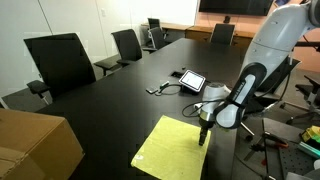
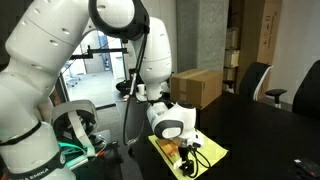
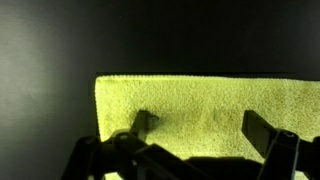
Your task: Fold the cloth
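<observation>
My gripper should carry one edge of the cloth across to fold it, so next it should pinch the cloth point(image 1: 172, 147) at that edge, near the cloth's corner.
The cloth point(image 1: 172, 147) is a plain yellow-green fabric square lying flat on the black table near its front edge. It also shows in an exterior view point(image 2: 203, 155) under the arm, and fills the lower part of the wrist view point(image 3: 200, 105). My gripper point(image 1: 203, 137) is down at the cloth's right edge. In the wrist view the gripper point(image 3: 200, 128) is open, both fingertips set apart on or just above the fabric near its edge, with nothing held between them.
A cardboard box point(image 1: 35, 145) stands at the table's near left corner and shows in an exterior view point(image 2: 197, 86) too. A tablet point(image 1: 191, 80) with cables lies mid-table. Black office chairs point(image 1: 62, 60) line the far side. Equipment point(image 1: 300, 135) stands beside the robot.
</observation>
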Controlling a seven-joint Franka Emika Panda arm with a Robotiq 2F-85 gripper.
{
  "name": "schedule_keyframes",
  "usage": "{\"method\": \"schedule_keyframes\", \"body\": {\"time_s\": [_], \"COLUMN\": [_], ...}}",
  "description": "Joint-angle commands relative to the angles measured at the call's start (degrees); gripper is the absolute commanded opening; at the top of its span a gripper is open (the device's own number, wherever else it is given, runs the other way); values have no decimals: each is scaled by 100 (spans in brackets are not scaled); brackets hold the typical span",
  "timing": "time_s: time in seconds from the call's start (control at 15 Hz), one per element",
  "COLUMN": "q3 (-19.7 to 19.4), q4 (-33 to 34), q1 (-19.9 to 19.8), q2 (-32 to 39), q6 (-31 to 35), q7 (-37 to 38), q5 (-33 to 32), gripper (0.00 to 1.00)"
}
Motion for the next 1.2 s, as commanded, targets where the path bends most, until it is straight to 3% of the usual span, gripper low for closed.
{"method": "schedule_keyframes", "body": {"time_s": [0.0,0.4,0.6,0.73,0.8,1.13], "q3": [-64,-175,-271,-293,-311,-418], "q4": [213,130,18,24,28,60], "q1": [97,266,336,330,335,400], "q2": [231,31,-124,-171,-202,-376], "q6": [58,-13,-42,-74,-97,-138], "q7": [69,162,241,300,339,500], "q5": [-145,-207,-189,-154,-142,-134], "gripper": [66,22,6,2,6,6]}}
